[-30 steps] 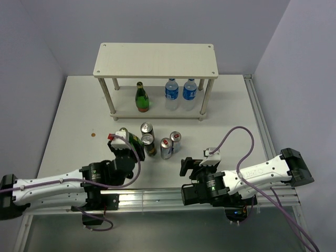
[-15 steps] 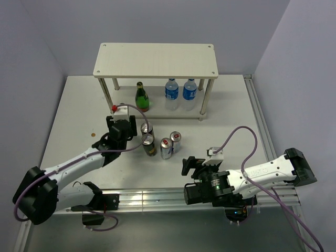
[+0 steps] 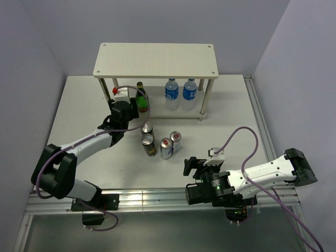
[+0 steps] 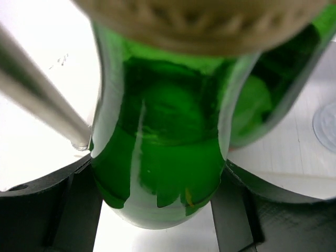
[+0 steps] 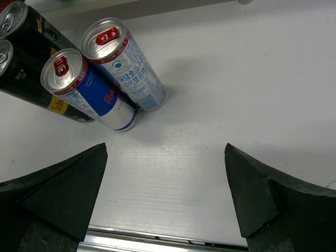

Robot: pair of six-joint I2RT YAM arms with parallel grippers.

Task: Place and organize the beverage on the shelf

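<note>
The left gripper should keep holding the bottle and move about 7 cm outward and about 4 cm down before it lets go, because the base of the green glass bottle hangs outside the front edge of the shelf's lower level, and if I opened now, the bottle would drop short.
My left gripper (image 3: pixel 129 109) is shut on a green glass bottle (image 4: pixel 157 157) at the left end of the shelf's (image 3: pixel 156 60) lower tier. In the top view the gripper hides most of this bottle. A second green bottle (image 3: pixel 142 97) stands on that tier just right of it, and shows in the left wrist view (image 4: pixel 268 94) too. Two black cans (image 3: pixel 147 136) and two slim blue-silver-red cans (image 3: pixel 170 145) stand on the table in front of the shelf. They also show in the right wrist view, black cans (image 5: pixel 23 58) and slim cans (image 5: pixel 105 79). My right gripper (image 3: pixel 197 165) is open and empty, near the front edge.
Two clear water bottles with blue labels (image 3: pixel 180 93) stand on the lower tier's right half. A thin shelf leg (image 4: pixel 37 94) is just left of the held bottle. A metal rail (image 3: pixel 157 197) runs along the table's near edge.
My left arm has carried the green bottle from the near left of the table forward to the shelf's lower tier. The right arm has barely moved.
</note>
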